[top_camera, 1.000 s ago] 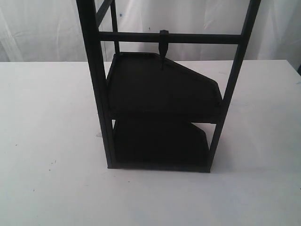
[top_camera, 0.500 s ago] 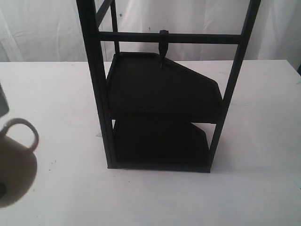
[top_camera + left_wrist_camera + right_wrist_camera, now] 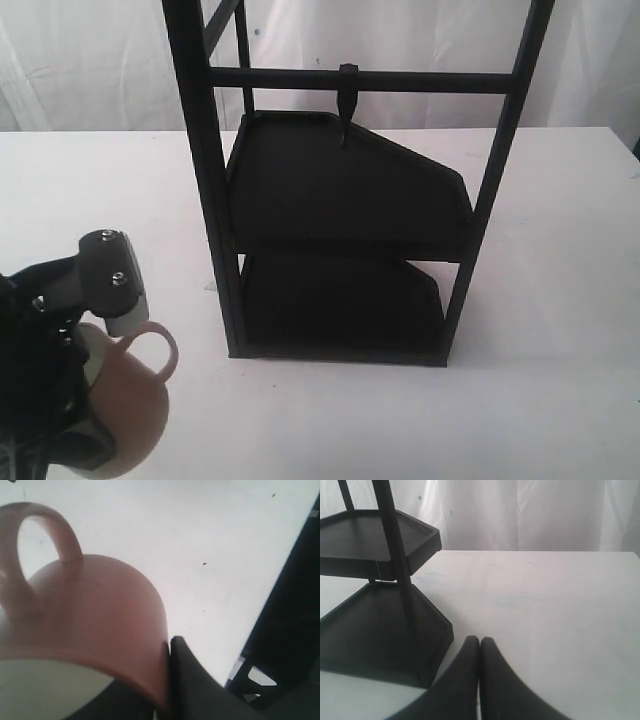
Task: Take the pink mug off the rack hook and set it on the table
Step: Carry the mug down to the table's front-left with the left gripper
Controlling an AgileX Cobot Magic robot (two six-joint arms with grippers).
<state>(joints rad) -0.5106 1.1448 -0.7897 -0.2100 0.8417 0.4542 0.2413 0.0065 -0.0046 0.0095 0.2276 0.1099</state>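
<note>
The pink mug (image 3: 125, 400) hangs tilted above the white tabletop, so it comes down next in my left gripper before the release.
The pink mug (image 3: 125, 400) hangs at the lower left of the exterior view, off the rack, with its loop handle (image 3: 155, 345) pointing toward the rack. My left gripper (image 3: 75, 385) is shut on its rim; up close the mug (image 3: 95, 615) fills the left wrist view, one black finger (image 3: 195, 680) pressed against the outer wall, the other inside and hidden. The rack hook (image 3: 347, 100) juts down bare from the crossbar of the rack (image 3: 340, 200). My right gripper (image 3: 479, 641) is shut, empty, low over the table (image 3: 545, 605), and out of the exterior view.
The black rack stands mid-table with two tray shelves (image 3: 345, 185); its posts (image 3: 210, 200) rise just right of the mug. White table (image 3: 540, 400) stretches on both sides and in front. A white curtain hangs behind.
The left arm has come into view from the lower left with the mug, carrying it rightward toward the rack's base. One second ago neither showed. The right gripper's earlier state is not shown.
</note>
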